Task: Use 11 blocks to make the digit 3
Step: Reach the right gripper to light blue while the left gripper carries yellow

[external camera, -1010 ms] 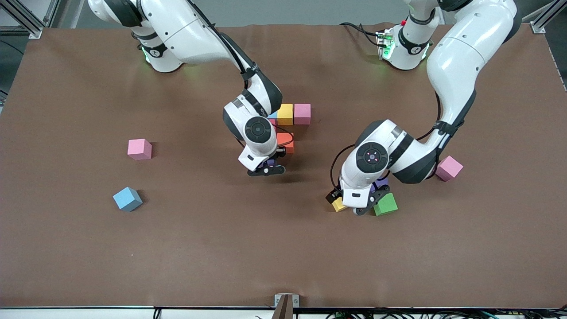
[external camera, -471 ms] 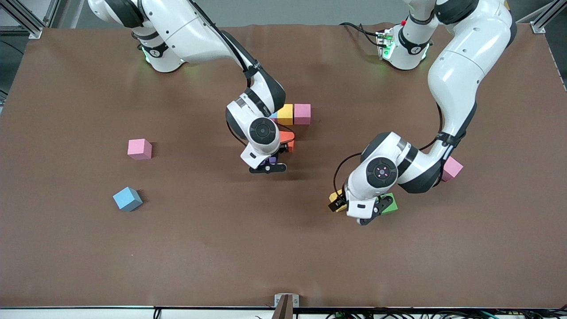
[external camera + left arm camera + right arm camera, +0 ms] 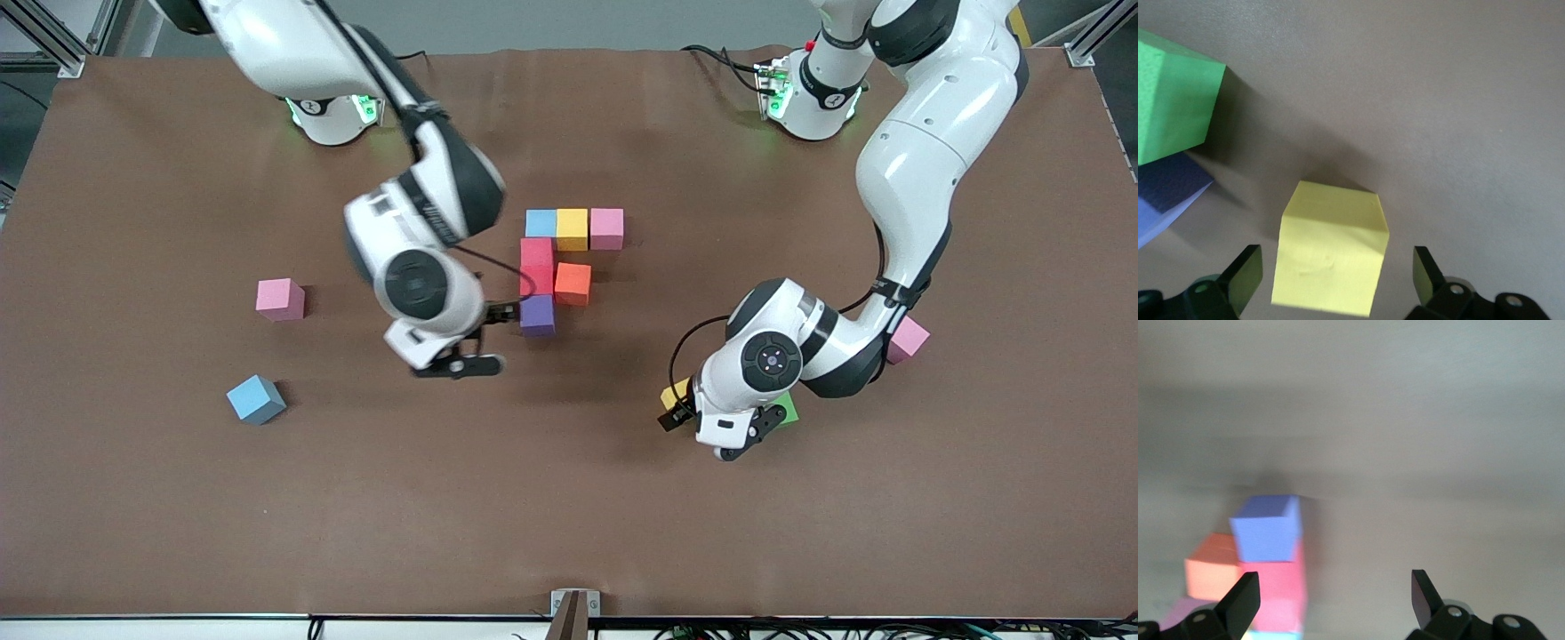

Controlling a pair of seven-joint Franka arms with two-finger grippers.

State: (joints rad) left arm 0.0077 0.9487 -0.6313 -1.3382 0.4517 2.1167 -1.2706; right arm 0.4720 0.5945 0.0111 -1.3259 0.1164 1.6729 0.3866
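My left gripper grabs the yellow block by its opposite sides next, to set it beside the orange block in the digit 3.
The figure of touching blocks has a row of blue, yellow and pink. A red column, an orange block and a purple block join it on the side nearer the front camera. My right gripper is open and empty, beside the purple block toward the right arm's end. My left gripper is open, low around a loose yellow block, not touching it. A green block and a purple block lie beside it.
A pink block and a blue block lie loose toward the right arm's end. A pink block lies beside the left forearm. The green block shows partly under the left hand.
My right gripper has left the purple block at the figure and pulled away toward the right arm's end. My left gripper has shifted slightly over the yellow block.
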